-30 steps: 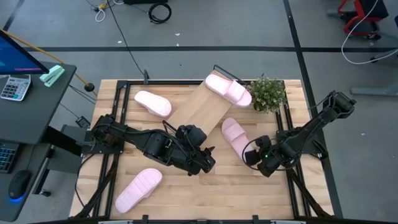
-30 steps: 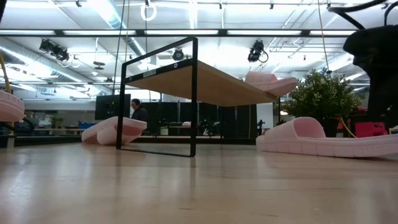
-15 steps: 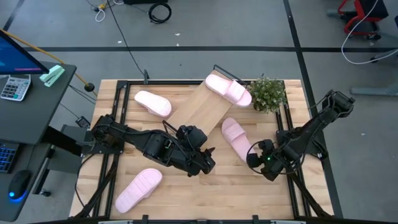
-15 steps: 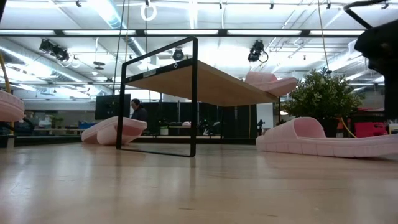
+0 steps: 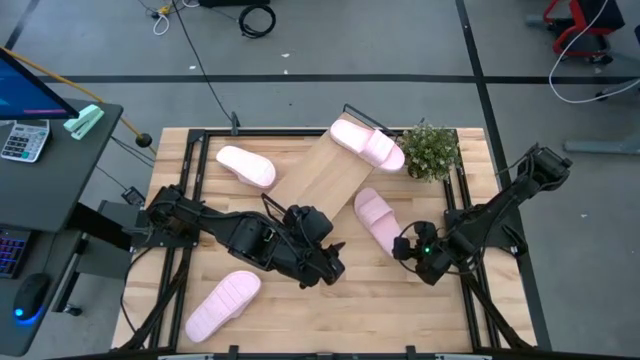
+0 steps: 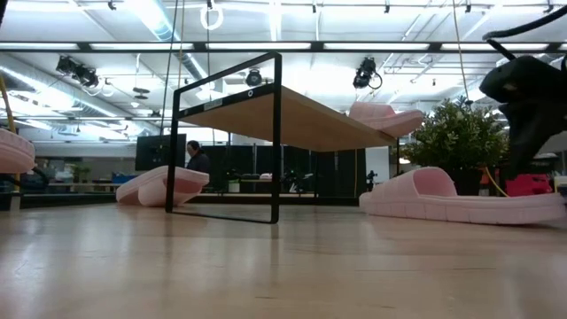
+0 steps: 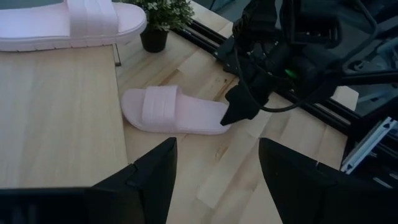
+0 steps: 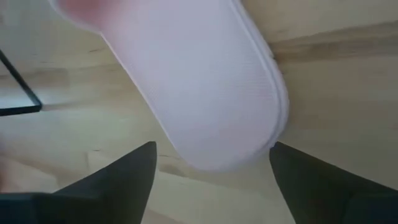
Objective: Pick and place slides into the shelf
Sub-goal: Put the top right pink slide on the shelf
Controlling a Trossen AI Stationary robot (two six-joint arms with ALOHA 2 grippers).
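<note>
It isn't time to close yet: my right gripper's fingers are above wood, short of the slide's rounded end. My right gripper should first lower about 2 cm and move about 2 cm toward that end, then close on the slide's rounded end.
Four pale pink slides show in the high view. One [image 5: 367, 143] lies on the shelf's [image 5: 318, 175] wood top at its far end. One [image 5: 245, 165] lies on the table at the far left and one [image 5: 222, 303] at the near left. One [image 5: 375, 218] lies flat on the table right of the shelf. My right gripper [image 5: 400, 243] is open at this slide's near end [image 8: 236, 124]. My left gripper [image 5: 335, 262] is open and empty, high over the table near the shelf's near end, with this slide [image 7: 174, 111] ahead of it. My right gripper [image 8: 211, 155] is open, with its two fingers above the wood, just short of the slide's rounded near end. It comes slanting down from the table's right and far side. In the left wrist view one fingertip [image 7: 235, 112] shows close to that end. The slide lies flat on its sole on the table.
A small potted plant [image 5: 430, 150] stands at the far right, next to the shelf's far corner. The shelf's black wire frame [image 6: 276, 142] stands on the table. Black rails [image 5: 462, 215] run along the table's edges. A desk with a calculator [image 5: 25, 140] stands off to the left.
My right gripper first drew back toward the table's near right, then came toward the slide's near end and lower. The slide right of the shelf has slid a little along the table toward the shelf. My left gripper has kept still.
</note>
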